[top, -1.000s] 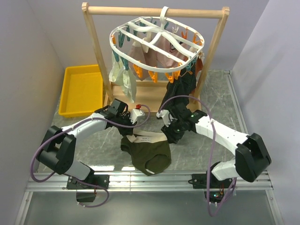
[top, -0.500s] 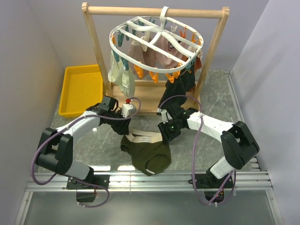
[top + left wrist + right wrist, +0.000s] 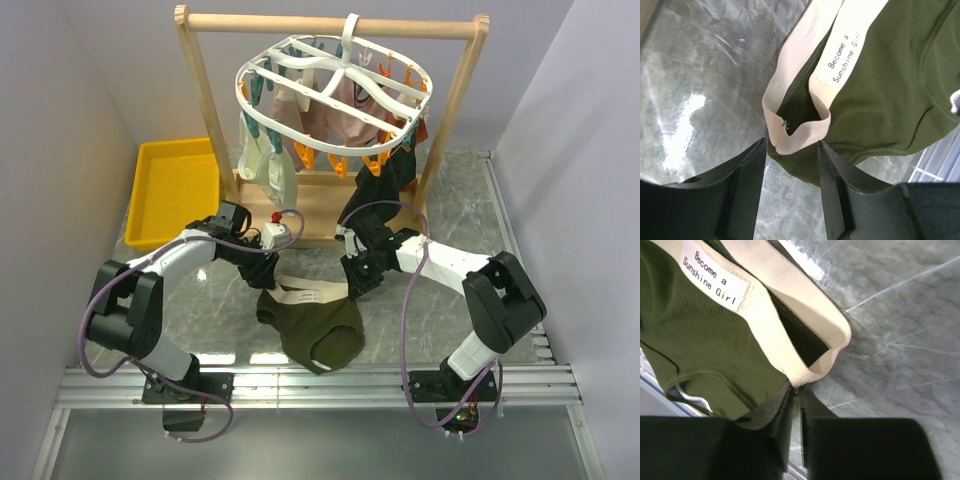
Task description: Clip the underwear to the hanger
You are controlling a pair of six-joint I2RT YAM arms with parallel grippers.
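I will next use my left gripper to grab the underwear's free waistband corner, opposite my right gripper, so the waistband gets straightened for clipping.
The underwear lies flat on the marble table, olive green with a pale beige waistband facing the rack. My left gripper is open at the waistband's left end. In the left wrist view its fingers stand either side of the folded waistband corner, and the left gripper holds nothing. My right gripper is at the waistband's right end. In the right wrist view the right gripper is shut on the underwear at its side seam. The white hanger hangs above from the wooden rail.
The wooden rail frame stands behind the arms. Pale garments, a pinkish one and a black one hang from the hanger's clips. A yellow tray sits at the back left. A metal rail borders the near edge.
My left gripper has opened at the waistband's left end. My right gripper has moved in and shut on the waistband's right end. The hanging garments have swung slightly.
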